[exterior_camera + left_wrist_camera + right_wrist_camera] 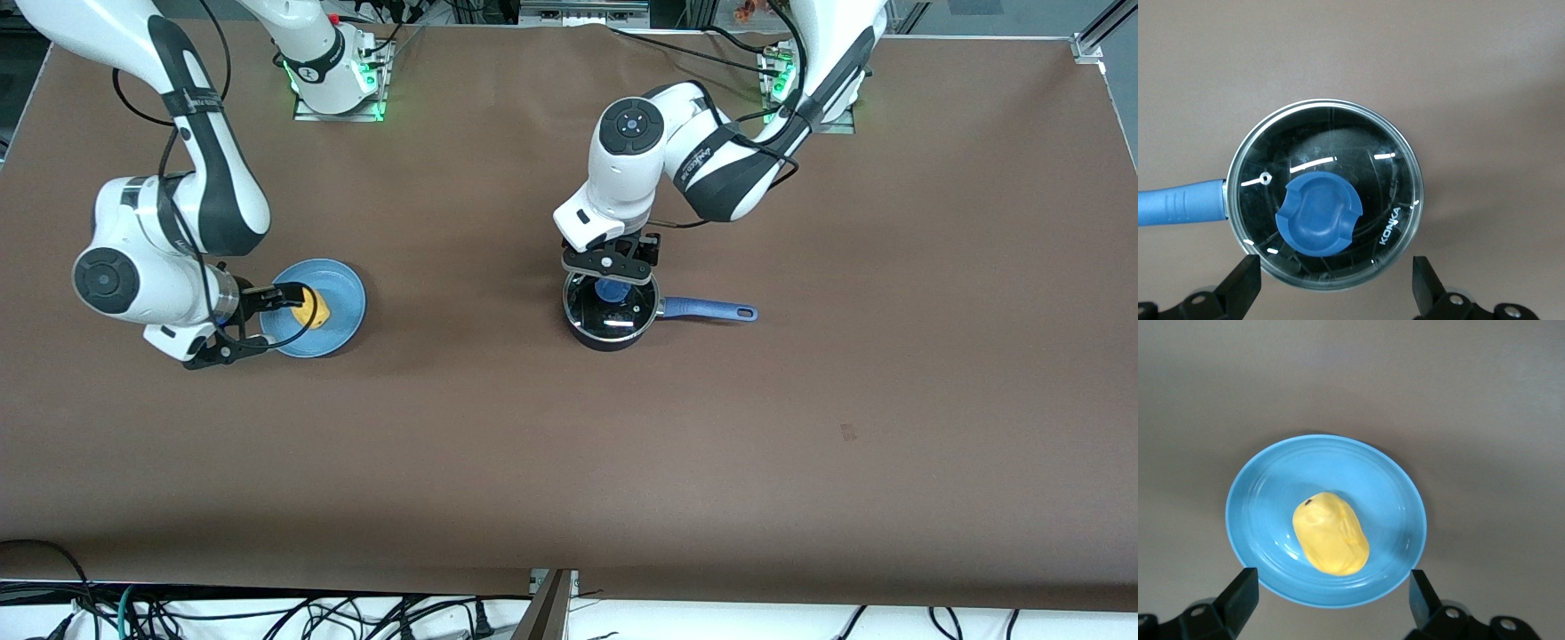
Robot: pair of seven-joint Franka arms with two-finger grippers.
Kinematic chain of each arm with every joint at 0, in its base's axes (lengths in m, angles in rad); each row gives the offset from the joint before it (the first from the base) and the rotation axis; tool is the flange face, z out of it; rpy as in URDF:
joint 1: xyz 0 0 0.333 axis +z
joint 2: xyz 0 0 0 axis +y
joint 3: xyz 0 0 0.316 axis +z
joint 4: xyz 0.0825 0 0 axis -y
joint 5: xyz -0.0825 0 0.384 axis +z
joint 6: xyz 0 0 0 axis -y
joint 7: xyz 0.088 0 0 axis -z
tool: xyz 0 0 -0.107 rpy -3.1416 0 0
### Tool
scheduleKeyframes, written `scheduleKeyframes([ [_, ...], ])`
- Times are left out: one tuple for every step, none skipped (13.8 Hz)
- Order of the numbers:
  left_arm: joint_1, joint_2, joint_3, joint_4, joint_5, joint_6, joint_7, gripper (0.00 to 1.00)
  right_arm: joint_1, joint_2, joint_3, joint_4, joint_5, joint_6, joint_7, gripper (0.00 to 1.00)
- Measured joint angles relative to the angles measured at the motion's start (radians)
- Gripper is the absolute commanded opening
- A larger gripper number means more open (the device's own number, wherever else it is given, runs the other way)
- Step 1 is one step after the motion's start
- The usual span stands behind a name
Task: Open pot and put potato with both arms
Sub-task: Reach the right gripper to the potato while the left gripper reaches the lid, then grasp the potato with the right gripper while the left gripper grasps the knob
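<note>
I need to lower my left gripper about 5 cm and move it about 3 cm toward the blue knob (1319, 213) before I close it there. Its fingers stop over the lid's near edge (1318, 287), short of the knob, and would miss if I closed now.
The black pot (594, 338) stands mid-table with its blue handle (711, 309) toward the left arm's end. The clear glass lid (618, 318) with its blue knob (612, 290) sits on it. My left gripper (612, 267) hangs over the lid, open and empty. In the left wrist view the lid (1358, 153), knob (1317, 215) and handle (1178, 205) show, with my left gripper (1335, 283) wide open. The yellow potato (312, 308) lies on a light-blue plate (342, 293). My right gripper (280, 318) is open over the plate's edge. The right wrist view shows the potato (1330, 533), the plate (1258, 507) and my right gripper (1331, 595).
Brown table (569, 462) with the arm bases along its edge farthest from the front camera. Cables hang off the edge nearest the front camera (267, 613).
</note>
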Motion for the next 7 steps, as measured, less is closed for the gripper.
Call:
scheduleKeyframes([
  [0.000, 0.005, 0.002, 0.000, 0.001, 0.009, 0.002, 1.00, 0.000, 0.000, 0.000, -0.020, -0.001, 0.022, -0.009, 1.00],
  [0.001, 0.011, 0.005, 0.000, 0.001, 0.021, 0.003, 1.00, 0.001, -0.001, 0.000, -0.039, -0.009, 0.045, -0.020, 1.00],
  [0.001, 0.019, 0.007, 0.000, 0.001, 0.037, 0.005, 1.00, 0.001, -0.001, 0.000, -0.060, -0.024, 0.077, -0.036, 1.00],
  [0.001, 0.031, 0.008, 0.000, 0.001, 0.056, 0.006, 1.00, 0.002, -0.001, 0.000, -0.086, -0.038, 0.116, -0.055, 1.00],
  [0.001, 0.046, 0.010, 0.000, 0.012, 0.075, 0.010, 1.00, 0.003, -0.001, 0.000, -0.112, -0.045, 0.152, -0.070, 1.00],
  [0.001, 0.062, 0.012, 0.000, 0.040, 0.089, 0.010, 1.00, 0.004, -0.001, 0.000, -0.138, -0.048, 0.186, -0.087, 1.00],
  [0.004, 0.076, 0.014, 0.000, 0.063, 0.097, 0.010, 1.00, 0.004, -0.001, 0.000, -0.161, -0.048, 0.216, -0.099, 1.00],
])
